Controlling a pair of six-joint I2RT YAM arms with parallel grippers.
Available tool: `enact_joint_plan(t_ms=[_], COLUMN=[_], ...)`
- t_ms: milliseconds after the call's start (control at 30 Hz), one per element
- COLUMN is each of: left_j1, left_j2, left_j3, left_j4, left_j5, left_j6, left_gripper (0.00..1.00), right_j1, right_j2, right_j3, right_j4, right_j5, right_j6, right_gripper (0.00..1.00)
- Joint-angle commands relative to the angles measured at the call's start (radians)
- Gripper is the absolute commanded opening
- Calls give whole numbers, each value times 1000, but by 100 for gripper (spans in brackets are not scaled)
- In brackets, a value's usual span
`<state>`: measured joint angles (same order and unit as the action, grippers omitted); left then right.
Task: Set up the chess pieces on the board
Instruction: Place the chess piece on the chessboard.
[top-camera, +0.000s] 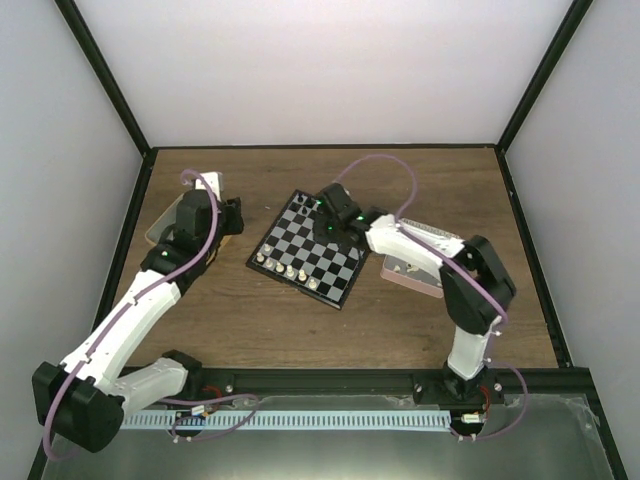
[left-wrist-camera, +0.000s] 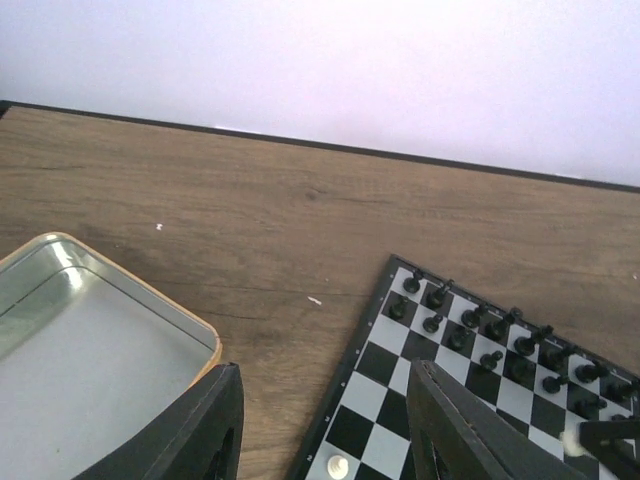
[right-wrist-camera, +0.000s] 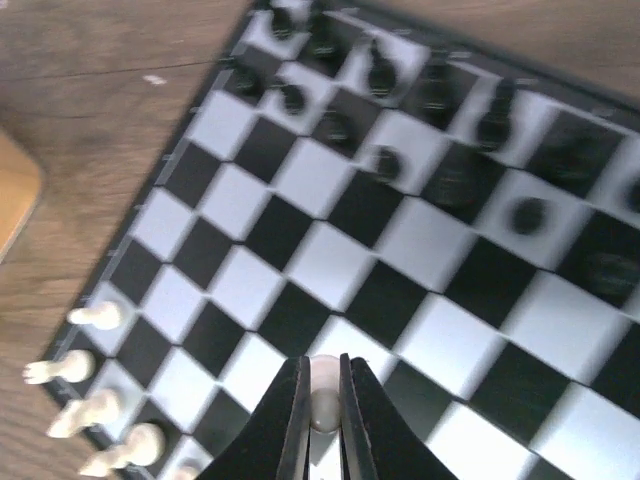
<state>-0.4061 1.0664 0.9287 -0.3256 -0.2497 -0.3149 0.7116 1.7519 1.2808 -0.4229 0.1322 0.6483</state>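
Observation:
The cream-white chess piece would drop onto the board's middle if my right gripper opened now; it needs to move about 12 cm to the left and about 7 cm down to reach the free dark square beside the near-edge white pieces before letting go.
The board lies tilted at mid-table, with black chess pieces in rows along its far edge and several cream-white chess pieces along its near left edge. My right gripper hangs over the board's middle, shut on a cream-white chess piece pinched between its fingertips. My left gripper is open and empty, high above the table at the board's left edge, with one cream-white chess piece in sight between its fingers.
A yellow-sided metal tin sits left of the board under the left arm. A pink tray lies right of the board, partly under the right arm. Black frame posts and white walls bound the table.

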Motion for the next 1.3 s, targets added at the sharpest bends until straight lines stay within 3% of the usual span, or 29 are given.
enact_joint_plan(t_ms=[0,133,400,700,1267], left_j1=[7,10,16,29,37], left_j2=[-35,-43,-47,-40,-44], left_j3=[-18,-16,-19,-15,-17], left_j4=[25,5,12,10,12], left_j5=[-83,-157,-134,-110,-90], left_j6=[-22,-48,-52,-50,-44], left_gripper=[47,47,48,48,48], right_j1=[65,107,124,138,169], right_j2=[103,206,357,414,489], right_j3=[149,232,397,437,531], right_j4=[47,50,-44,-80,-187], right_j5=[-101,-153,-207,-259,-132], right_j6=[-38,-55,-63,-94,-154], right_gripper=[3,3,4,6,9])
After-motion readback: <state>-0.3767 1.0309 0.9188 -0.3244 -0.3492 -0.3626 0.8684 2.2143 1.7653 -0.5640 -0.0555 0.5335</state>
